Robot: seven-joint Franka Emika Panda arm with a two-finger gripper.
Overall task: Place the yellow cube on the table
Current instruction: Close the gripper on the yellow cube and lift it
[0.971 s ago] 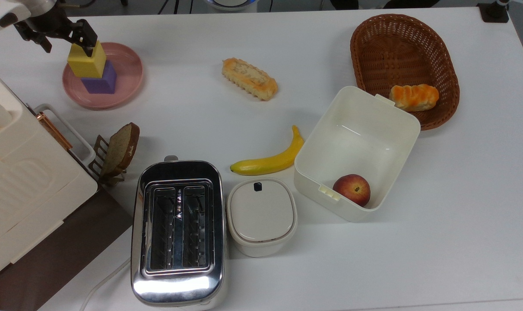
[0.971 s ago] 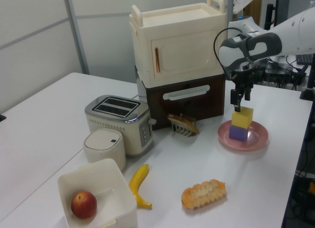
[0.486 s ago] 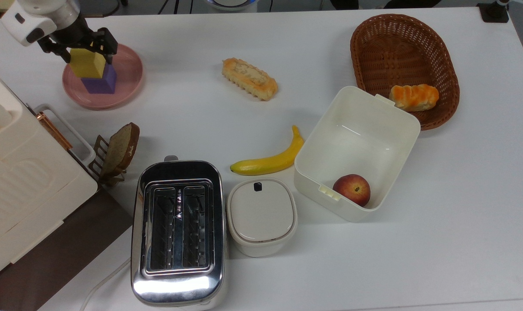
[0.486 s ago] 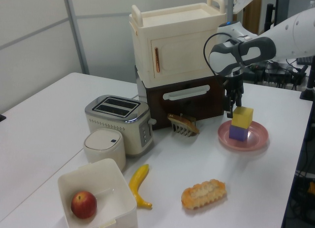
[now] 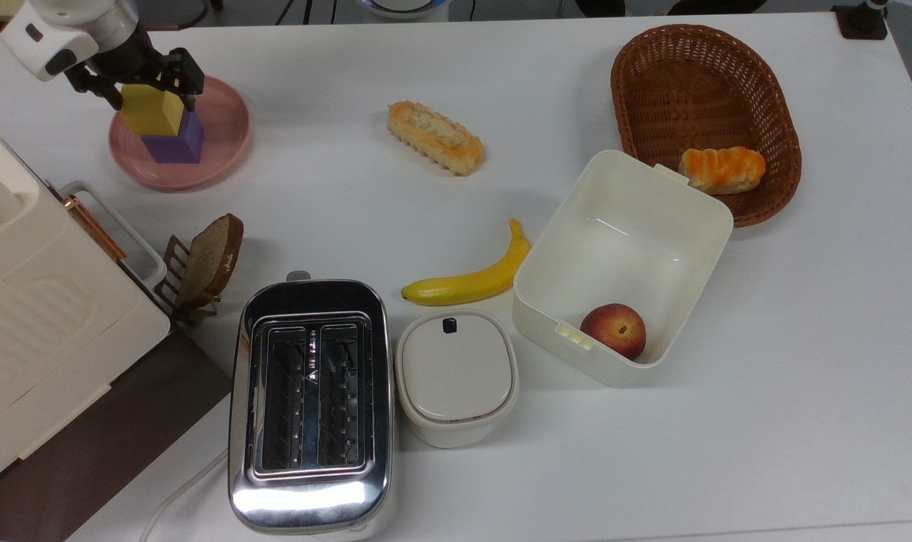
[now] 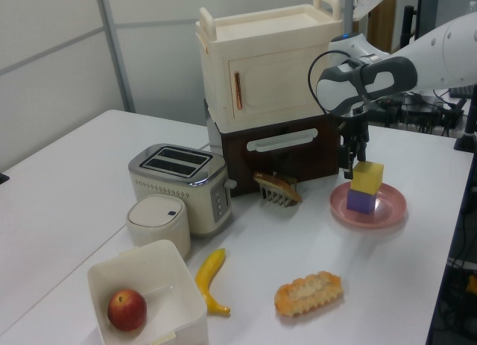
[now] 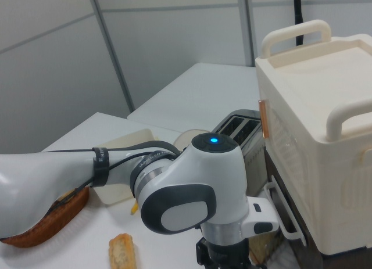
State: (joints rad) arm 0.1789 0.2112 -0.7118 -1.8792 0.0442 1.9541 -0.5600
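Observation:
My gripper should next put the yellow cube on the table, so it should first grab the yellow cube [image 5: 153,110] by its opposite sides.
The yellow cube [image 5: 153,110] stands on top of a purple cube [image 5: 178,143], which sits on a round pink plate [image 5: 222,143] at the top view's far left of the white table [image 5: 802,376]. My gripper [image 5: 150,84] is lowered over the yellow cube, open, with one black finger on each side of it; I cannot tell whether the fingers touch it. In the left view the yellow cube [image 6: 367,176] rests squarely on the purple cube [image 6: 361,202], and the gripper [image 6: 356,160] reaches down at its upper left.
A toast slice in a rack [image 5: 211,260] and a cream cabinet [image 5: 34,316] lie near the plate. Further off are a bread roll [image 5: 435,137], banana [image 5: 471,282], toaster [image 5: 310,403], lidded pot [image 5: 456,376], white bin [image 5: 696,197] and wicker basket [image 5: 651,75].
Over the last second the gripper turned, shifted sideways and came down only slightly at the yellow cube until its fingers straddle it. In the last half second almost nothing moved; both cubes stay stacked.

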